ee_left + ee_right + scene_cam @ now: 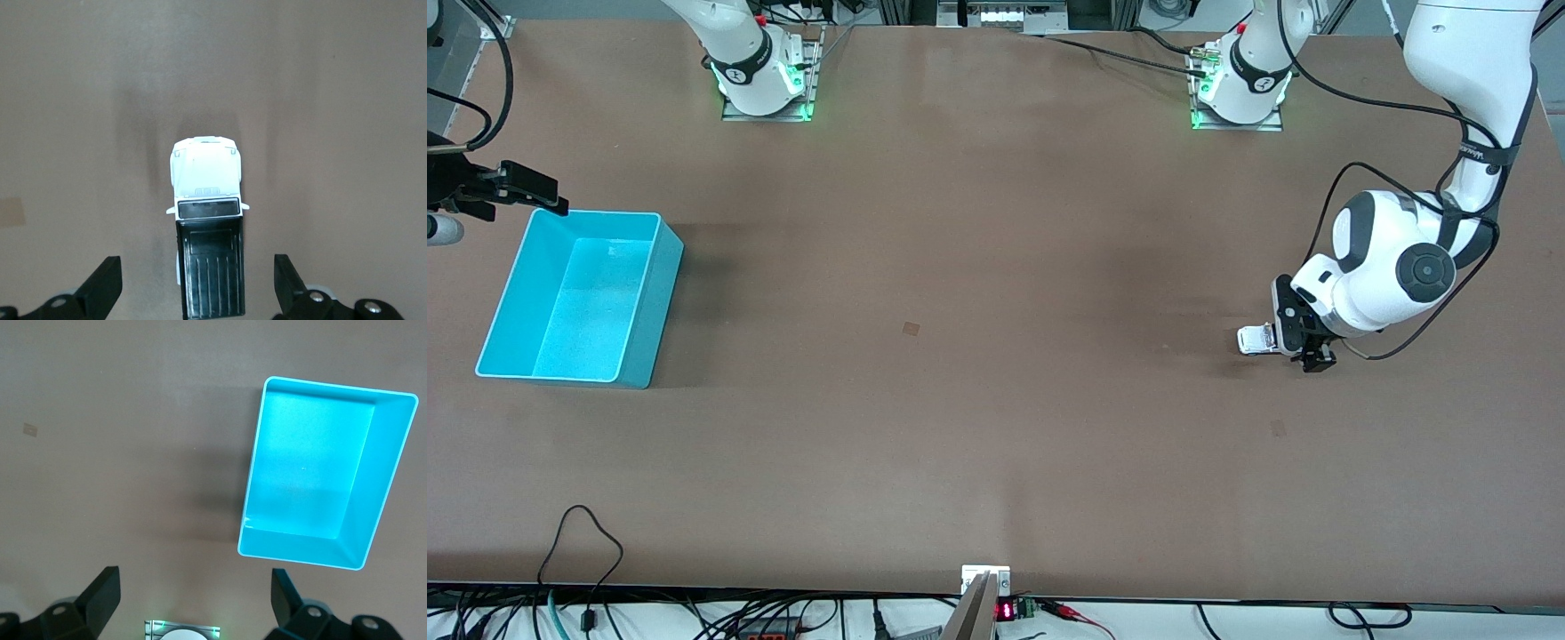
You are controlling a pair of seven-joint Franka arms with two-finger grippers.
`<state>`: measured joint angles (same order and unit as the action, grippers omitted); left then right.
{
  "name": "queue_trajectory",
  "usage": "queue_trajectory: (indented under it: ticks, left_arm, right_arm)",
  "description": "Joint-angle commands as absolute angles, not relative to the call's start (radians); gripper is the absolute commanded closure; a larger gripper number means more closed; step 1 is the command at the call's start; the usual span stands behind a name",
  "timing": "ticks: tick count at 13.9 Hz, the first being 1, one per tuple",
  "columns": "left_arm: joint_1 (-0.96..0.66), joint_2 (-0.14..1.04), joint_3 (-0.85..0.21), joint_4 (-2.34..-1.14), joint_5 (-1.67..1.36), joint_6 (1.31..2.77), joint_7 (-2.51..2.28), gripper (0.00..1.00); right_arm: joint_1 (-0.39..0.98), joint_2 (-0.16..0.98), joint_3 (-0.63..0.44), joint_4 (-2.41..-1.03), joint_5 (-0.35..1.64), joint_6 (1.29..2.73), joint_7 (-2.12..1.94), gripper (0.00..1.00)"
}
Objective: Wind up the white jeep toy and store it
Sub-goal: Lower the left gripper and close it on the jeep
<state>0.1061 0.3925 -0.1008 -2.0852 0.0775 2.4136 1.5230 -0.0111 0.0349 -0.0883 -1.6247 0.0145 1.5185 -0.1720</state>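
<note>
The left gripper's fingers are above the jeep's black roof and would miss the jeep if they closed now, so the left gripper should lower first, then close on the jeep.
The white jeep toy (1256, 340) stands on the brown table toward the left arm's end; in the left wrist view its white hood (205, 180) and black roof show from above. My left gripper (1303, 345) hangs low over the jeep and is open. In the left wrist view (197, 267) its fingers stand one on each side of the black roof, apart from it. The cyan bin (654, 311) sits empty toward the right arm's end. My right gripper (538, 196) waits in the air by the bin's far corner, open and empty; the right wrist view (193, 580) shows the bin (360, 493) below it.
Small tan patches mark the table at its middle (911, 328) and nearer the front camera than the jeep (1278, 428). The arm bases (765, 84) (1240, 98) stand along the far edge. Cables lie at the front edge (587, 533).
</note>
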Motion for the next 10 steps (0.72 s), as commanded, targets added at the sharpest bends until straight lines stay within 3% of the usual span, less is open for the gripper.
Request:
queue_trajectory:
  ticks: [1,3,10]
  left_arm:
    - [0.141,0.377,-0.107,-2.123,0.094,2.448,1.566,0.0]
    - [0.143,0.379,-0.107,-2.16,0.092,2.517,1.568,0.0]
    - [0.143,0.397,-0.107,-2.171,0.092,2.553,1.568,0.0]
  right_arm:
    - [-0.017,0.037,-0.081,-1.617,0.014,1.52,-0.167,0.0]
    - [-0.017,0.038,-0.081,-1.617,0.014,1.52,-0.167,0.0]
    - [-0.017,0.037,-0.081,-1.617,0.014,1.52,-0.167,0.0]
